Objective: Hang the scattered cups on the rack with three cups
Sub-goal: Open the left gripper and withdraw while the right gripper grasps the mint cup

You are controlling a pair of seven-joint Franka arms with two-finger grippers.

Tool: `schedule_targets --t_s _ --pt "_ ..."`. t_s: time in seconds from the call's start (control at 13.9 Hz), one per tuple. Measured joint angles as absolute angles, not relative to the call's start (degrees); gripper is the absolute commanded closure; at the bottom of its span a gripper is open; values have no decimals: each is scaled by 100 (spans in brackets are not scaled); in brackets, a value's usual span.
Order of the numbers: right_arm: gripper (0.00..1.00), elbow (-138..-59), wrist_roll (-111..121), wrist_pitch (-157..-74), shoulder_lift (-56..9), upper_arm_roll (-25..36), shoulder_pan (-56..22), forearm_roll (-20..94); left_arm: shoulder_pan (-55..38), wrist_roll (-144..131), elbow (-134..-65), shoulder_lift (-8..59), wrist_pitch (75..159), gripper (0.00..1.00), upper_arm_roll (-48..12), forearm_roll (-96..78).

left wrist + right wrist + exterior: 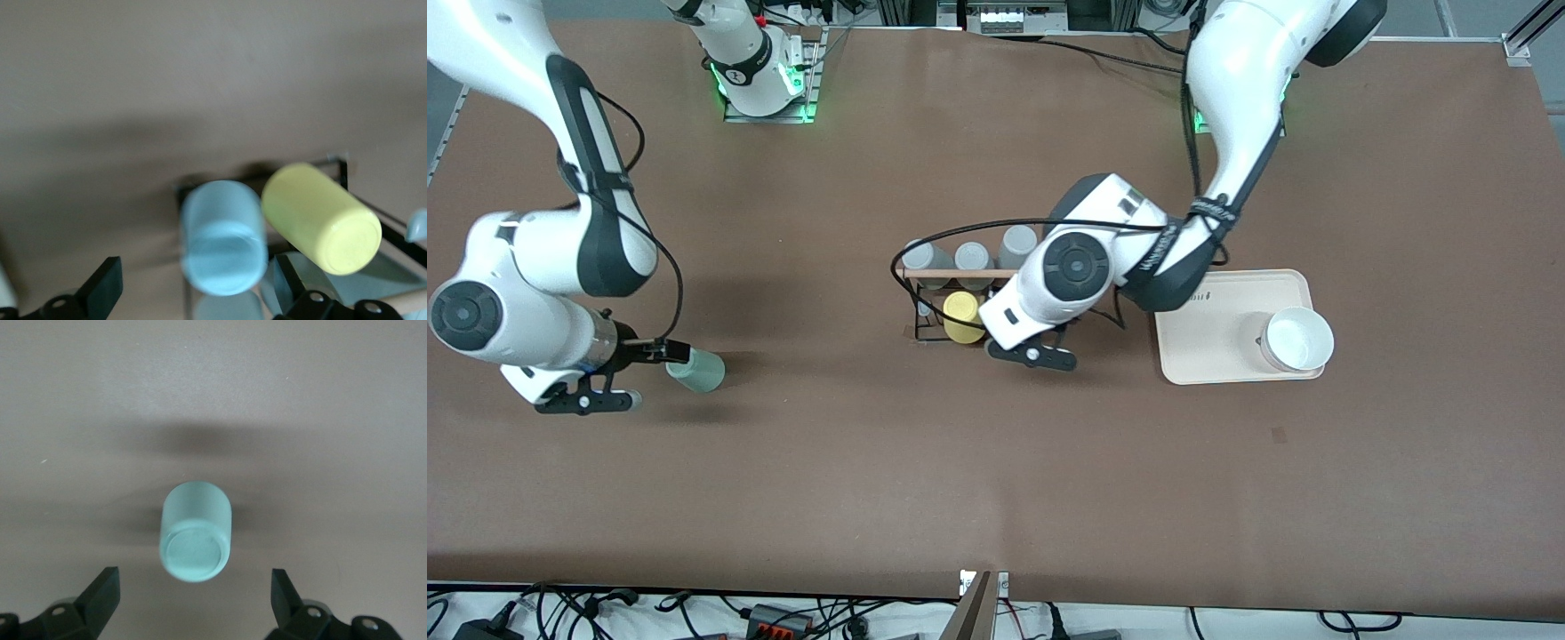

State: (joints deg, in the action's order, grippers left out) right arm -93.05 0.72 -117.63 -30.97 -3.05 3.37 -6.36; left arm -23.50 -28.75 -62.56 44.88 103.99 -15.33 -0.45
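My right fingers would close short of the mint-green cup (696,370); I should lower them about 6 cm first, then close on it.
The mint-green cup (696,370) stands upside down on the table toward the right arm's end. My right gripper (656,376) is open just beside it. In the right wrist view the cup (195,533) shows its bottom just ahead of the gripper (193,583), untouched. The black wire rack (947,274) with its wooden rod stands mid-table. My left gripper (1024,348) is over the rack's end nearer the tray and hides the light blue cup there. In the left wrist view the blue cup (222,247) sits bottom-up on the rack (343,175), between the open fingers of the gripper (197,280).
A yellow tumbler (961,317) hangs on the rack beside the blue cup, also in the left wrist view (320,217). Three grey tumblers (972,258) sit on the rack's row farther from the camera. A beige tray (1209,342) holding a white bowl (1296,340) lies toward the left arm's end.
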Motion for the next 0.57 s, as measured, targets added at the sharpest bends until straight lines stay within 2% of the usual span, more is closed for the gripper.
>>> schedule_targets --t_s 0.43,0.57 --pt "0 -9359 114 -12025 -3411 -312 375 -636 -719 -2797 -6165 3430 8842 0 -1500 266" --pt "0 -9477 114 -12149 -3437 -316 375 -636 -443 -2782 -6160 3118 8581 0 -1522 259"
